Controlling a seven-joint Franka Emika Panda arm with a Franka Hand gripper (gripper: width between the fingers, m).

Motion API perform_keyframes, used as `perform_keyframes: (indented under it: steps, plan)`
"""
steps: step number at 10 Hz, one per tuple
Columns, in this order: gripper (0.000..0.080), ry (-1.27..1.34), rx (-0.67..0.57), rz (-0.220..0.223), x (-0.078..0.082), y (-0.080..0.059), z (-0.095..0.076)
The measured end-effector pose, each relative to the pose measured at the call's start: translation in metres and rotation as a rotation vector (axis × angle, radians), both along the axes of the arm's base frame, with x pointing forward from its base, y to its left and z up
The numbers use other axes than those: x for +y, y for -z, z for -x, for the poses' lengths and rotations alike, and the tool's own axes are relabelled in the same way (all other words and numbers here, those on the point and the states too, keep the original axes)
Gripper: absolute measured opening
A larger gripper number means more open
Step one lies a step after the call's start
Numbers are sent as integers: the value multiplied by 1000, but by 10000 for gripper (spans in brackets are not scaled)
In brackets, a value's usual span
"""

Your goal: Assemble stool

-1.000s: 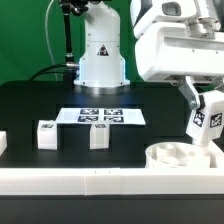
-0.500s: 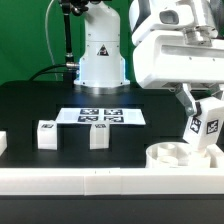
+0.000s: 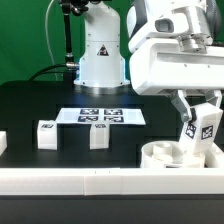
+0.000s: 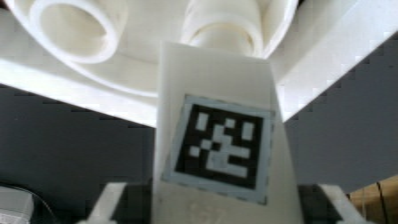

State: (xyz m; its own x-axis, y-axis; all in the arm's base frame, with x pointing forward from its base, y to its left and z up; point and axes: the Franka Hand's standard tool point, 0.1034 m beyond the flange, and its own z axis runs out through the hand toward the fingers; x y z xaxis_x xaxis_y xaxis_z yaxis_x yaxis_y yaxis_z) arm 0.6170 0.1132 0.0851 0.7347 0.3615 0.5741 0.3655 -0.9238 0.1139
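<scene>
The lower end of the leg sits in the round white seat's socket and would remain there, so it is time to open my gripper.
My gripper (image 3: 198,110) is shut on a white stool leg (image 3: 201,130) with a black-and-white tag. It holds the leg tilted over the round white seat (image 3: 168,157) at the exterior view's lower right, with the leg's lower end at or in the seat. In the wrist view the leg (image 4: 221,130) fills the middle between my two fingers (image 4: 114,203), and the seat (image 4: 107,40) with its round sockets lies beyond its tip. Two more tagged legs (image 3: 46,134) (image 3: 98,134) lie flat on the black table, left of the middle.
The marker board (image 3: 100,116) lies flat behind the two lying legs. A long white border rail (image 3: 70,183) runs along the front. A white piece (image 3: 3,142) sits at the left edge. The robot base (image 3: 102,55) stands at the back.
My gripper has moved toward the exterior view's left and down with the leg. The leg's lower end now sits closer over the seat.
</scene>
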Motion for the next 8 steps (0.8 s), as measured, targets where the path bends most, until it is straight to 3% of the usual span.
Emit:
perform_keyframes:
  steps: [4, 5, 6, 7, 8]
  plan:
    - [327, -3, 8, 2, 1, 0, 0]
    - [376, -4, 16, 4, 1, 2, 0]
    - [542, -8, 11, 7, 1, -2, -1]
    - [542, -8, 13, 9, 0, -6, -2]
    - [627, -9, 18, 11, -1, -14, -3]
